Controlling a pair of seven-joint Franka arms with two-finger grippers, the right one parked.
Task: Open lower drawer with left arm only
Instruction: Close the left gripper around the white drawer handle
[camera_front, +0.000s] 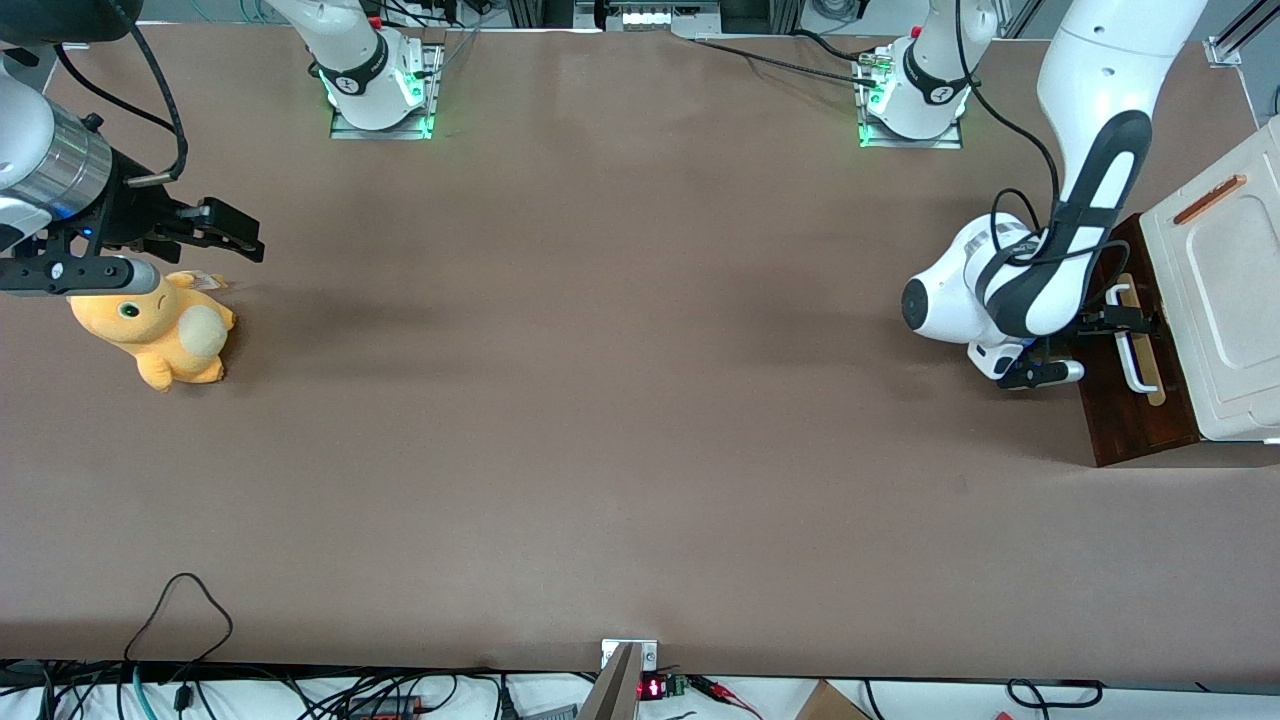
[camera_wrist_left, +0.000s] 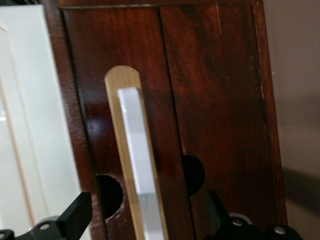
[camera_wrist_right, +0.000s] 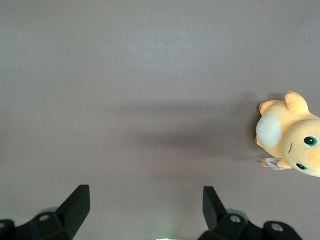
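Observation:
Next, my left gripper will grab the white handle by its long straight bar to open the lower drawer (camera_front: 1135, 425).
The lower drawer (camera_front: 1135, 425) shows its dark brown front under the cream-white cabinet top (camera_front: 1230, 290); none of its pale inside shows. Its white loop handle (camera_front: 1133, 350) sits on a tan wood strip. My left arm (camera_front: 1060, 270), glossy white with dark panels, reaches down in front of the drawer. Its black gripper (camera_front: 1138, 322) is at the handle. In the left wrist view the gripper (camera_wrist_left: 145, 215) is open, with one of its fingers (camera_wrist_left: 75, 217) on each side of the handle (camera_wrist_left: 137, 150) and strip (camera_wrist_left: 116, 125), close to the drawer front (camera_wrist_left: 220, 100).
A small reddish bar (camera_front: 1208, 199) lies on the cabinet top. A yellow plush toy (camera_front: 160, 325) lies toward the parked arm's end of the table and also shows in the right wrist view (camera_wrist_right: 290, 135). Cables (camera_front: 180, 620) hang at the table edge nearest the front camera.

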